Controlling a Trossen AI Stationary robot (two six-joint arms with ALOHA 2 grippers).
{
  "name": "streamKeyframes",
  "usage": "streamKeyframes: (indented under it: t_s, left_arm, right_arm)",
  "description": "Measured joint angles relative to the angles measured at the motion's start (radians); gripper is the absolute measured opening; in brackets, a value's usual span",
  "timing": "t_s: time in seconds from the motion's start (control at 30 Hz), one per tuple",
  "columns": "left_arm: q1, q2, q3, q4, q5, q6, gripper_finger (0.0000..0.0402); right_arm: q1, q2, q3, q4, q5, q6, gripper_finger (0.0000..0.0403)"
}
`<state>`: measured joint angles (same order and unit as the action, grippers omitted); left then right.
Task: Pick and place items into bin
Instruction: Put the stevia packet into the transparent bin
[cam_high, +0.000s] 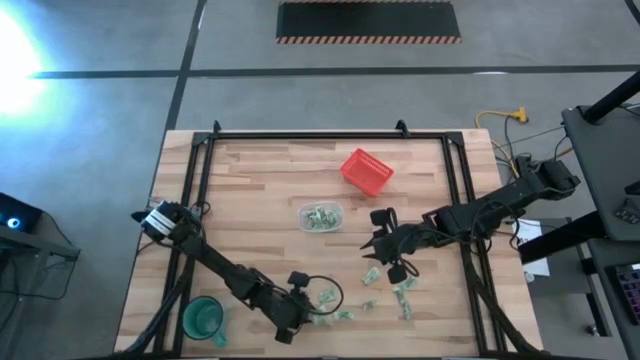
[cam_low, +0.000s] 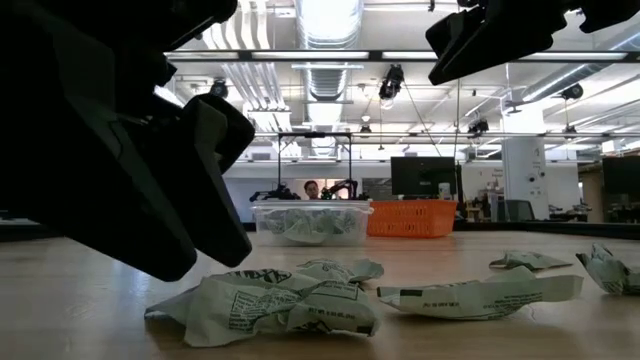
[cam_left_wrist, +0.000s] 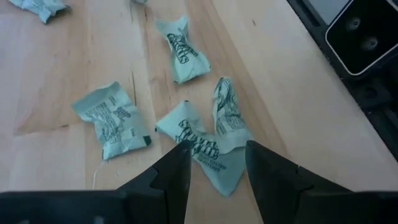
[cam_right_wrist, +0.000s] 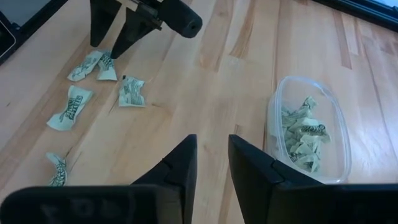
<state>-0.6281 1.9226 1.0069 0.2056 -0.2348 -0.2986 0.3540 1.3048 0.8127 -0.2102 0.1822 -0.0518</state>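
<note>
The left gripper grabs the pale green wrapped item's crimped end next, to place the item into the clear bin (cam_high: 320, 217).
Several pale green and white wrapped pieces lie on the wooden table, near its front edge (cam_high: 372, 277) (cam_high: 405, 292). My left gripper (cam_left_wrist: 214, 149) (cam_high: 312, 312) is open and low over the table. Its fingers stand on either side of one wrapped piece (cam_left_wrist: 208, 152), which lies among a few others (cam_left_wrist: 112, 118) (cam_left_wrist: 183, 56). The clear bin (cam_high: 320, 217) (cam_right_wrist: 273, 118) stands mid-table and holds several pieces (cam_right_wrist: 305, 134). My right gripper (cam_right_wrist: 212, 146) (cam_high: 383, 250) is open and empty, above the table to the right of the bin. My left gripper comes from above, slanting down, with one finger (cam_left_wrist: 177, 165) at the wrapped piece's left edge and the other (cam_left_wrist: 261, 165) at its right. The piece lies flat on the table. I cannot tell whether the fingers touch it.
A red mesh basket (cam_high: 365, 172) stands behind the bin. A green cup (cam_high: 203, 318) stands at the front left corner. A black frame rail (cam_high: 300, 137) runs around the table top. Bare wood lies left of the bin.
</note>
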Motion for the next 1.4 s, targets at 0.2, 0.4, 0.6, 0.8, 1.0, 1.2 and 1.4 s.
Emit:
streamKeyframes:
  t_s: [0.2,0.4,0.6,0.8,1.0,1.2,1.4]
  left_arm:
    - [0.011,0.053,0.008,0.012,0.043,0.018,0.0137]
    - [0.021,0.054,0.011,0.013,0.070,0.029,0.0137]
    - [0.023,0.052,0.011,-0.001,0.072,0.047,0.0111]
    - [0.024,0.051,0.005,-0.015,0.073,0.056,0.0023]
    - [0.024,0.050,0.005,-0.020,0.067,0.076,0.0007]
    - [0.022,-0.002,0.002,-0.137,-0.020,0.077,0.0001]
    - [0.025,-0.063,-0.003,-0.287,-0.196,0.073,0.0001]
  right_arm:
    - [0.000,0.000,-0.002,0.002,0.000,0.000,0.0082]
    - [0.000,0.000,-0.004,0.004,-0.001,0.000,0.0087]
    - [0.000,0.000,-0.005,0.004,-0.001,0.000,0.0079]
    - [0.000,0.000,-0.007,0.004,-0.001,0.000,0.0072]
    - [0.000,0.000,-0.007,0.004,-0.001,0.000,0.0078]
    - [0.000,0.000,-0.007,0.004,-0.001,-0.001,0.0075]
    - [0.000,0.000,-0.009,0.005,-0.001,-0.003,0.0068]
